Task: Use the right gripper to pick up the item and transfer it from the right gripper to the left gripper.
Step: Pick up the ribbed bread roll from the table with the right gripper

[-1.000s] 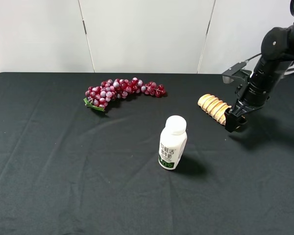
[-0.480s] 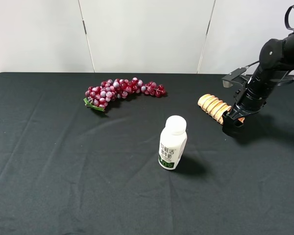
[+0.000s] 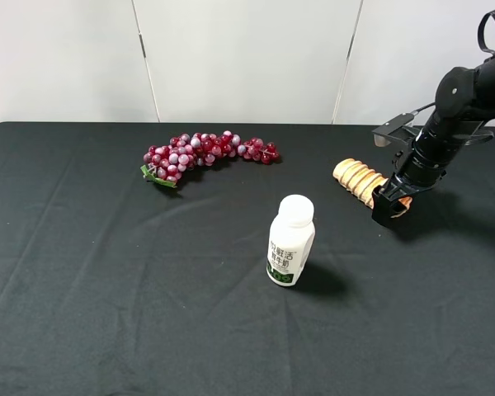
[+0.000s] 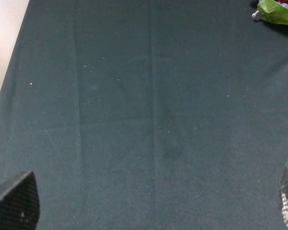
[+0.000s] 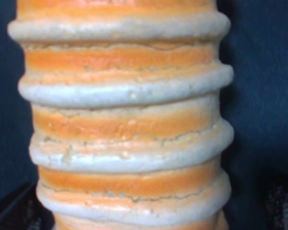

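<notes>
The bread roll's wide end (image 3: 345, 170) should stay free for my left gripper. My right gripper will grip the bread roll by its tapered end (image 3: 403, 205) next.
The item, a golden-tan bread roll (image 3: 356, 177) with pale spiral ridges, lies on the black table right of centre. My right gripper (image 3: 388, 205) comes in from the right and sits low over the roll's right end. In the right wrist view the roll (image 5: 125, 120) fills the frame, and the gripper (image 5: 149, 211) straddles it with dark fingertips (image 5: 12, 211) on either side. A gap shows on one side, so the jaws are open. My left gripper (image 4: 151, 206) is out of the exterior view. It hovers open over bare cloth.
A white milk bottle (image 3: 291, 240) stands upright at the centre, left of and nearer than the roll. A red grape bunch (image 3: 210, 153) lies at the back; its green leaf (image 4: 276, 10) shows in the left wrist view. The black cloth (image 3: 107, 289) covers the table.
The right arm has lowered and shifted slightly, setting the gripper closer around the roll's right end. The roll, bottle and grapes have not moved.
</notes>
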`<act>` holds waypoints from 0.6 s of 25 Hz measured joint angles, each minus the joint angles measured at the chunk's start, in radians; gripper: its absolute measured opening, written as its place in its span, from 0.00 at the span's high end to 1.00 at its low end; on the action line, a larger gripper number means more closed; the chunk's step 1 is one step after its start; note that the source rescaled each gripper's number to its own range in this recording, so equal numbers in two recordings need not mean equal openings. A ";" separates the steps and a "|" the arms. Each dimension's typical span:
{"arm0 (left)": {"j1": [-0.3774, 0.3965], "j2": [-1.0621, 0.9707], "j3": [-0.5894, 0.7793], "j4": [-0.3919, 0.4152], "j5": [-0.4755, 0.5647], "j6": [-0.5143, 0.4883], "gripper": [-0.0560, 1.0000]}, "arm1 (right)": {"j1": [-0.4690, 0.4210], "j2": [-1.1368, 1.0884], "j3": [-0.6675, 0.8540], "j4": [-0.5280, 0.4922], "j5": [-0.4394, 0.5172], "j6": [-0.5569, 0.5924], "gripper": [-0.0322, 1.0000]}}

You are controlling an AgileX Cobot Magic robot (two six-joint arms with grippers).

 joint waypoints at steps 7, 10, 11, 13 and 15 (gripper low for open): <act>0.000 0.000 0.000 0.000 0.000 0.000 0.00 | 0.000 0.003 0.000 0.025 0.006 0.000 0.57; 0.000 0.000 0.000 0.000 0.000 0.000 0.00 | 0.000 0.003 0.000 0.026 0.006 0.000 0.71; 0.000 0.000 0.000 0.000 0.000 0.000 0.00 | 0.000 0.003 0.000 0.026 0.006 0.000 0.71; 0.000 0.000 0.000 0.000 0.000 0.000 0.00 | 0.000 0.003 -0.001 0.026 0.009 0.000 0.72; 0.000 0.000 0.000 0.000 0.000 0.000 0.00 | 0.000 0.004 -0.002 0.026 0.014 0.000 0.79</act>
